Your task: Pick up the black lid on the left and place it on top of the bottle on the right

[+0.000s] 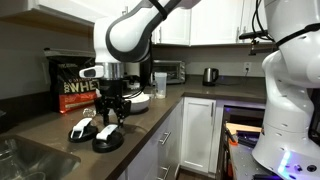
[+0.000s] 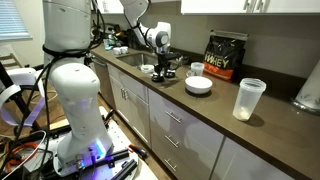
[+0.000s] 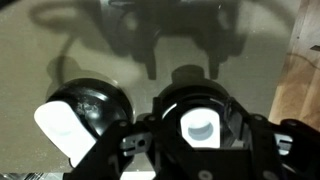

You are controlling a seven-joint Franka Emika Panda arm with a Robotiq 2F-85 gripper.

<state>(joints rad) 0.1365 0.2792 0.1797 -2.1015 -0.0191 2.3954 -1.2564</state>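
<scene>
The black lid's outer rim is the part my gripper needs to hold. The lid's bottom will stay free to go on the bottle.
Two black lids with white flip caps lie side by side on the dark counter. My gripper is lowered over one black lid, which rests on the counter. Its fingers are part open above that lid, on either side of its white cap, and not shut on it. The other black lid lies beside it with its white cap flipped open. The bottle, a tall translucent tumbler, stands far along the counter in an exterior view. It is out of the wrist view.
A white bowl and a shorter clear cup stand between the lids and the bottle. A black-and-orange protein bag stands at the wall. A sink lies beside the lids. A white paper-towel roll stands past the bottle.
</scene>
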